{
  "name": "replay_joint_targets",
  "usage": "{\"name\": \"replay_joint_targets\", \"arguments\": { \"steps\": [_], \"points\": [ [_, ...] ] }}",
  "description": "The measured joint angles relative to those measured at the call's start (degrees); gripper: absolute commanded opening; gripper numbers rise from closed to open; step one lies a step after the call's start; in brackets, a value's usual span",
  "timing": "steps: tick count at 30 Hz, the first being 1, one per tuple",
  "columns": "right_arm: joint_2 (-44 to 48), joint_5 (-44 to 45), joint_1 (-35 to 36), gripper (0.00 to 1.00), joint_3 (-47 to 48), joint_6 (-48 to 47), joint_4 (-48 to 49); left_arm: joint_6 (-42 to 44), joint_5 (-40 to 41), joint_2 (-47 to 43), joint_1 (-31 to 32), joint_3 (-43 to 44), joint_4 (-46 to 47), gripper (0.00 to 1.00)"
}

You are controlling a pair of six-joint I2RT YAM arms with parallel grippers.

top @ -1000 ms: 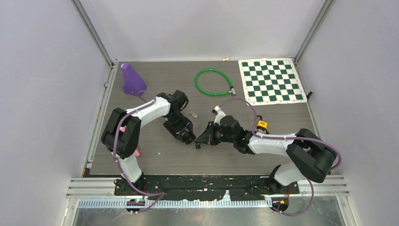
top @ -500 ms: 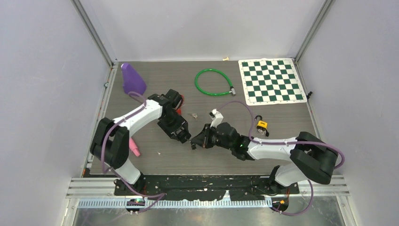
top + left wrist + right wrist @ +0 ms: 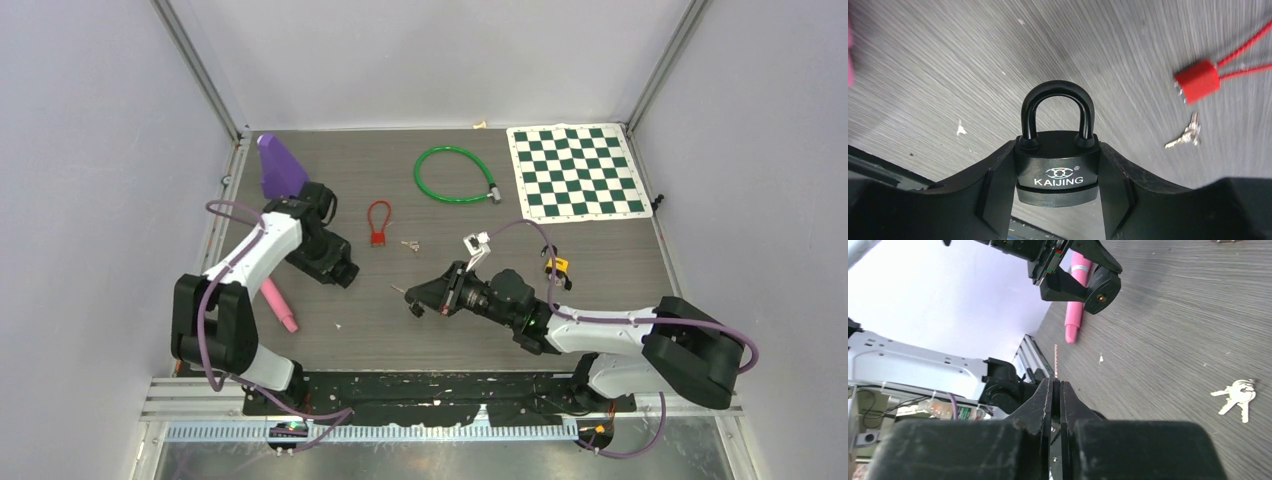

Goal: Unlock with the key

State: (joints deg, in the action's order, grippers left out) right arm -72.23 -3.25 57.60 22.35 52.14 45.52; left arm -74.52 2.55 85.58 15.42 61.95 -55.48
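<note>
The black padlock (image 3: 1058, 172) would fall onto the table if my left gripper opened now. I should lower my left gripper about 7 cm and move it about 3 cm back toward my base first, then let go of the padlock.
A black padlock (image 3: 1058, 172) marked KAIJING sits clamped between the fingers of my left gripper (image 3: 1057, 150), shackle pointing away. In the top view that gripper (image 3: 340, 271) is at the left of the table. The right wrist view shows the padlock's keyhole end (image 3: 1101, 297) facing my right gripper (image 3: 1056, 382). That gripper is shut on a key (image 3: 1056, 360), whose thin blade sticks out past the fingertips. From above, the right gripper (image 3: 415, 301) is mid-table, a clear gap away from the padlock.
A red cable lock (image 3: 378, 222) and a small bunch of keys (image 3: 410, 244) lie between the arms. A pink marker (image 3: 278, 304), purple cone (image 3: 281, 166), green cable loop (image 3: 455, 175), chessboard mat (image 3: 577, 172) and yellow padlock (image 3: 556, 266) are also on the table.
My left arm has swung left and back with the padlock, away from the right gripper, uncovering the red cable lock. The right gripper with the key has risen.
</note>
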Motion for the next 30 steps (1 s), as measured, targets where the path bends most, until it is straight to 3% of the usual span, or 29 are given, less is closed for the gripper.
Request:
{"name": "replay_joint_targets", "arguments": {
  "steps": [4, 8, 13, 16, 20, 22, 26, 27, 30],
  "points": [
    [0.0, -0.7, -0.1, 0.05, -1.8, 1.9, 3.5, 0.1, 2.8, 0.0, -4.2, 0.7, -1.4, 0.0],
    [1.5, 0.3, -1.0, 0.06, -5.0, 2.0, 1.8, 0.2, 4.1, 0.0, -4.2, 2.4, -2.1, 0.01],
    [5.0, 3.3, -2.2, 0.06, -5.3, 1.2, -1.8, 0.0, 3.9, 2.2, -3.0, -1.5, 0.2, 0.08],
    [6.5, 4.7, -2.6, 0.05, -5.2, 0.5, -3.1, 0.0, 3.6, 6.4, -1.4, -3.9, 1.2, 0.19],
    [6.8, 5.4, -3.2, 0.05, -5.3, 0.2, -4.7, -0.2, 1.9, 9.3, 0.2, -6.5, 3.2, 0.44],
    [6.8, 5.5, -3.5, 0.05, -5.3, 0.1, -5.2, -0.2, 1.6, 8.8, 0.6, -7.0, 3.9, 0.64],
    [6.8, 5.5, -4.3, 0.05, -5.3, -0.2, -5.6, 0.1, 0.1, 6.7, 0.7, -9.5, 6.8, 0.94],
    [6.8, 5.5, -4.4, 0.05, -5.3, -0.3, -5.7, 0.1, -0.4, 5.9, 0.7, -10.3, 7.4, 0.98],
    [7.1, 5.4, -5.0, 0.05, -5.3, -0.7, -6.2, 0.0, -1.4, 2.8, 0.7, -12.2, 8.7, 0.99]
  ]
}}
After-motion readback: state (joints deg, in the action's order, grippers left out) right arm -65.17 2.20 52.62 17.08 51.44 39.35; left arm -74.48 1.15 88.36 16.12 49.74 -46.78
